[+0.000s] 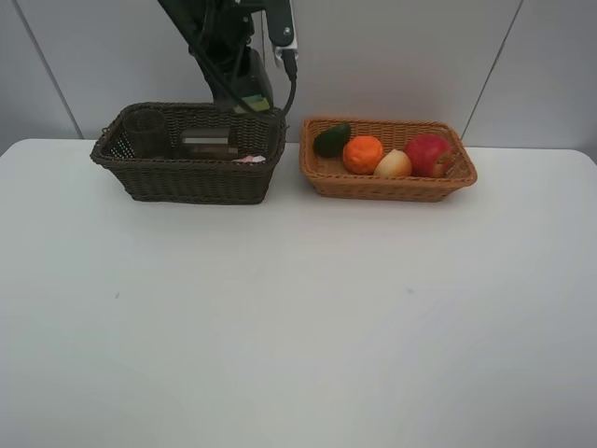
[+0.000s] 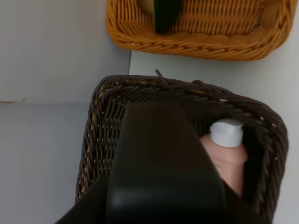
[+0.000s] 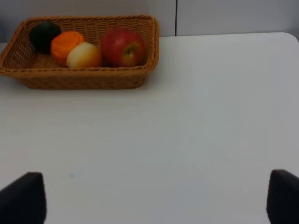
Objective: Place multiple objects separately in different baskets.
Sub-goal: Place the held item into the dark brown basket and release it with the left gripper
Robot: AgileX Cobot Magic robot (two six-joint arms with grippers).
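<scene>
My left gripper should keep holding the black bottle (image 2: pixel 163 163) for now and lower it about 7 cm first, then let go, because the bottle still hangs above the dark brown basket's rim (image 2: pixel 96 116).
The dark brown basket (image 1: pixel 187 179) holds a brownish cup (image 1: pixel 145 131) at its left end and the pink bottle (image 2: pixel 226 158) with a white cap at its front right. My left gripper (image 1: pixel 259 101) hangs over this basket's back right corner. In the left wrist view a large black body, seemingly the black square bottle (image 2: pixel 163 163), sits between its fingers above the basket. The light basket (image 1: pixel 392 189) holds the avocado (image 1: pixel 331 139), tangerine (image 1: pixel 363 154), peach (image 1: pixel 393 164) and apple (image 1: pixel 428 154). My right gripper (image 3: pixel 152 198) is open and empty, well up over the table.
Both baskets stand side by side at the back of the white table (image 1: pixel 298 317), close to the grey wall (image 1: pixel 401 56). A pale rectangular thing (image 1: pixel 205 142) shows in the middle of the dark basket; I cannot tell what it is.
</scene>
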